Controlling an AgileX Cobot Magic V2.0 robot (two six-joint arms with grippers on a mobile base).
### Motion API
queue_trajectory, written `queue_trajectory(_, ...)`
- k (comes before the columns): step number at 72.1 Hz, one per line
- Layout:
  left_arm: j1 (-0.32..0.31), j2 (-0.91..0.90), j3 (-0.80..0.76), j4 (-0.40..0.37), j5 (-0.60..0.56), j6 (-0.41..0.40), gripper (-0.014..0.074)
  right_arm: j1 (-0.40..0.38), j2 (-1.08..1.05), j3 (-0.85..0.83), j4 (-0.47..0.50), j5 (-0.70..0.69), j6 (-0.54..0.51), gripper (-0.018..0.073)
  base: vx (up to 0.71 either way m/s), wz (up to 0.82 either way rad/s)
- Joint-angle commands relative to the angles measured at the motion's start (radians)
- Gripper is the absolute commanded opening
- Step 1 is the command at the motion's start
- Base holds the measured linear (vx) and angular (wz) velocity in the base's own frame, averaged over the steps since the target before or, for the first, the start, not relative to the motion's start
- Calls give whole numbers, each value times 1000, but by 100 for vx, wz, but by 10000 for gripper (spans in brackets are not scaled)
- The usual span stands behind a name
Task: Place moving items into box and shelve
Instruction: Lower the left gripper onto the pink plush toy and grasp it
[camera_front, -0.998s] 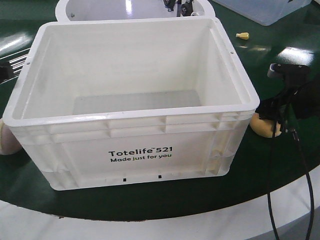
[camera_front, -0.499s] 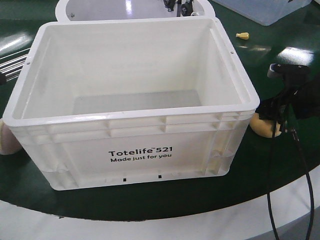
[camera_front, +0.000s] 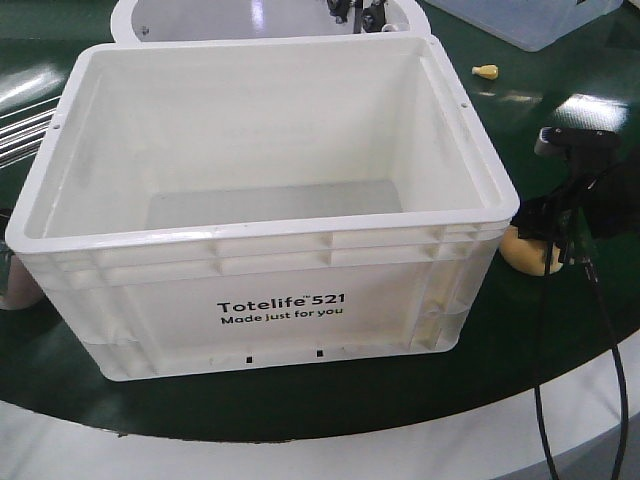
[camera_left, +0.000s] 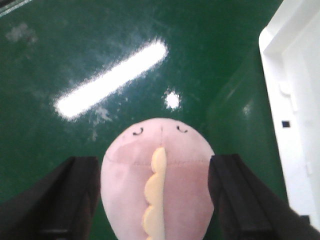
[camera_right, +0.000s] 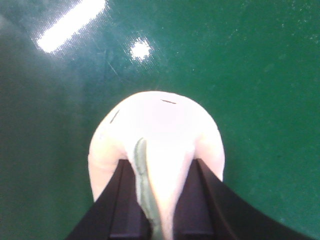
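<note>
My left gripper grabs the pink plush across its body at the yellow spine next, to get it into the tote box.
A white Totelife tote box (camera_front: 270, 265) stands open and empty in the middle of the green table. A pink plush with a yellow spine (camera_left: 157, 165) lies left of the box and shows at the left edge of the front view (camera_front: 15, 285). My left gripper (camera_left: 157, 200) is open, one jaw on each side of the plush, close to it without squeezing it. My right gripper (camera_right: 160, 200) is shut on a cream plush with a green spine (camera_right: 155, 130), pinching its back. In the front view, this plush (camera_front: 525, 255) sits right of the box under the right gripper (camera_front: 550, 235).
A white round basin (camera_front: 180, 15) stands behind the box. A clear plastic bin (camera_front: 530, 20) is at the back right. A small yellow item (camera_front: 485, 71) lies near it. A black cable (camera_front: 540, 380) hangs from the right arm over the table's white front edge.
At the left edge of the front view, a dark part of the left arm has come down over the pink plush, hiding more of it. The right gripper has barely moved.
</note>
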Motion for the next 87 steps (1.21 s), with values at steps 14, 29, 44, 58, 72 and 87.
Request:
queue_trajectory(14, 1, -9, -21, -12, -78, -6, 573, 2, -25, -17, -5, 2, -12, -15, 0, 0)
queue_trajectory(29, 1, 22, -21, -12, -87, -6, 573, 2, -25, -17, -5, 2, -12, -15, 0, 0)
queue_trajectory(44, 1, 62, -21, -14, -94, -6, 573, 2, -25, -17, -5, -1, -12, -15, 0, 0)
queue_trajectory(58, 1, 110, -21, -35, -91, -5, 571, 2, -25, -17, -5, -1, -12, -15, 0, 0)
queue_trajectory(72, 1, 140, -21, -69, -74, -5, 391, 2, -25, -17, -5, -1, -12, -15, 0, 0)
queue_trajectory(87, 1, 143, -21, -66, -73, -3, -30, 2, -25, -17, -5, 0, -12, -15, 0, 0)
